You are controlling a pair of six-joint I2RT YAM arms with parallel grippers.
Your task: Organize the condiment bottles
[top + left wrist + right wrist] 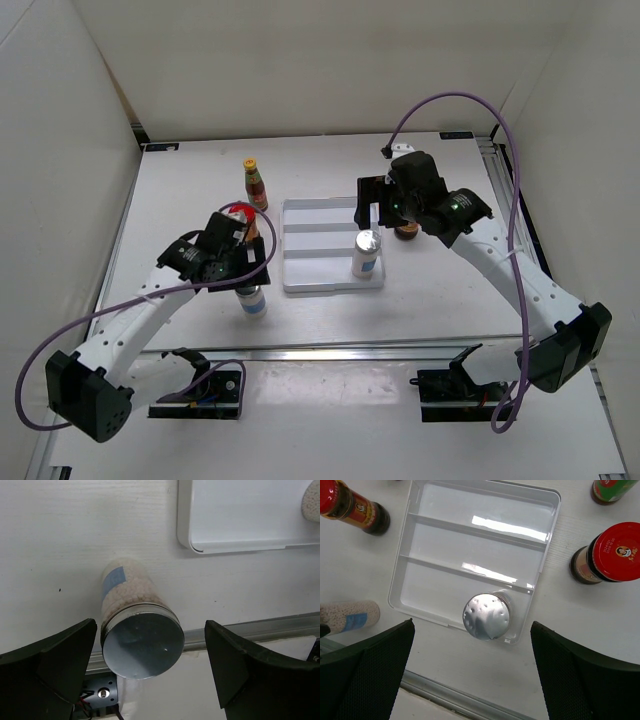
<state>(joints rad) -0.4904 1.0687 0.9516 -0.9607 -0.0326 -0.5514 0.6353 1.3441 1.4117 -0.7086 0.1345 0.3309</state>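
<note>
My left gripper should lower about 2 cm next, before it closes on the shaker. It is too early to close, since the left wrist view shows the cap's rim beyond the fingers.
One white silver-capped shaker [366, 256] stands in the near right corner of the white ridged tray [310, 212]; it also shows in the right wrist view [486, 616]. My right gripper [378, 212] is open and empty above it, fingers wide apart [472, 672]. The second shaker [252, 299] stands on the table left of the tray. My left gripper [246, 268] is open right above it, and its cap [142, 642] sits between the fingers, not touching. A yellow-capped red-sauce bottle [256, 183] stands behind. Two red-lidded dark jars [351, 507] [610, 554] stand either side of the tray.
A red bottle with a green label [615, 489] stands beyond the right jar, cut by the frame edge. A metal rail [350, 352] runs along the table's near edge. White walls close in the left, back and right.
</note>
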